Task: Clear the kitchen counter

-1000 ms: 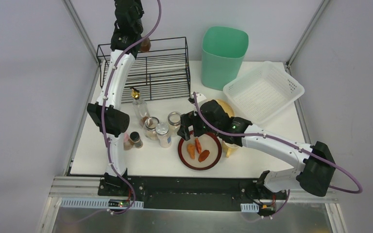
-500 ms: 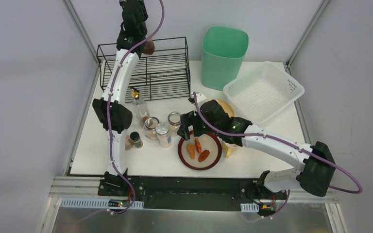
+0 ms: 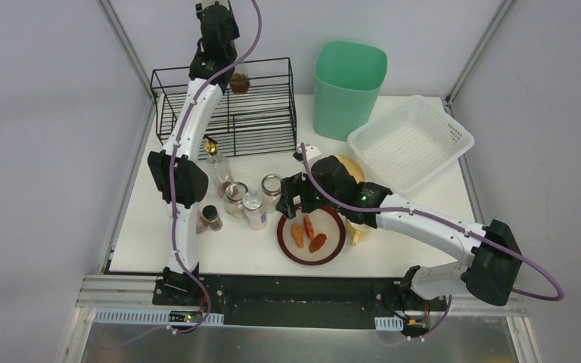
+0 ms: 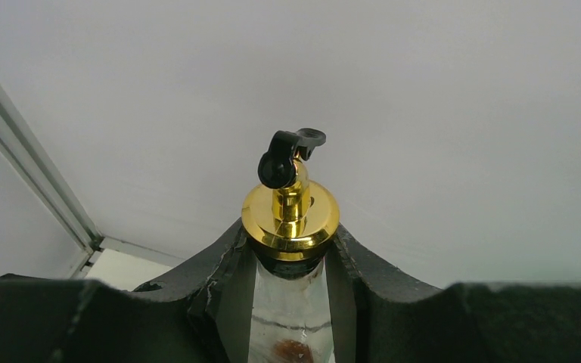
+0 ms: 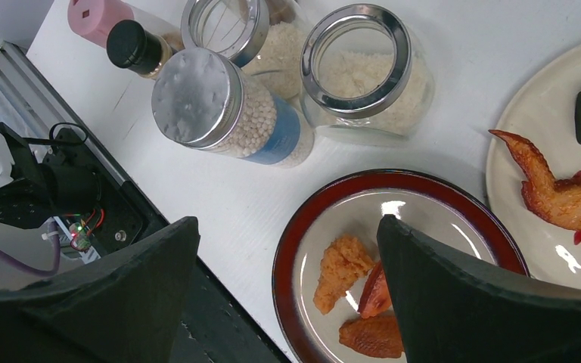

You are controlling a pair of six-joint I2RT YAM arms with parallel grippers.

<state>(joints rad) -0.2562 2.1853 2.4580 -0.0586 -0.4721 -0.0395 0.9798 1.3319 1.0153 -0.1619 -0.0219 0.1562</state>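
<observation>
The glass bottle (image 3: 240, 82) is over the rack's middle, so my left gripper must move it to the rack's empty end beside the green bin before letting go.
The white kitchen counter (image 3: 401, 253) carries jars, bottles and plates. My left gripper (image 3: 220, 17) is raised over the back of the black wire rack (image 3: 261, 113). It is shut on a glass bottle (image 3: 240, 82) with a gold pourer; in the left wrist view the bottle (image 4: 290, 219) sits between the fingers (image 4: 215, 280). My right gripper (image 3: 293, 198) is open and empty, low over the left rim of a red-rimmed plate (image 3: 333, 253) holding three fried pieces (image 5: 340, 268). In the right wrist view the gripper (image 5: 287, 227) spans the plate rim (image 5: 287, 249).
On the counter stand another gold-topped bottle (image 3: 216, 165), three jars (image 3: 236, 198) (image 3: 271, 185) (image 3: 255, 209), a dark-capped bottle (image 3: 212, 217) and a pink-capped one (image 5: 94, 17). A cream plate (image 5: 545, 98) holds a chicken wing. A green bin (image 3: 348, 87) and white mesh basket (image 3: 410, 142) stand behind.
My left gripper has carried the bottle to the right along the back of the wire rack. The right arm has not moved.
</observation>
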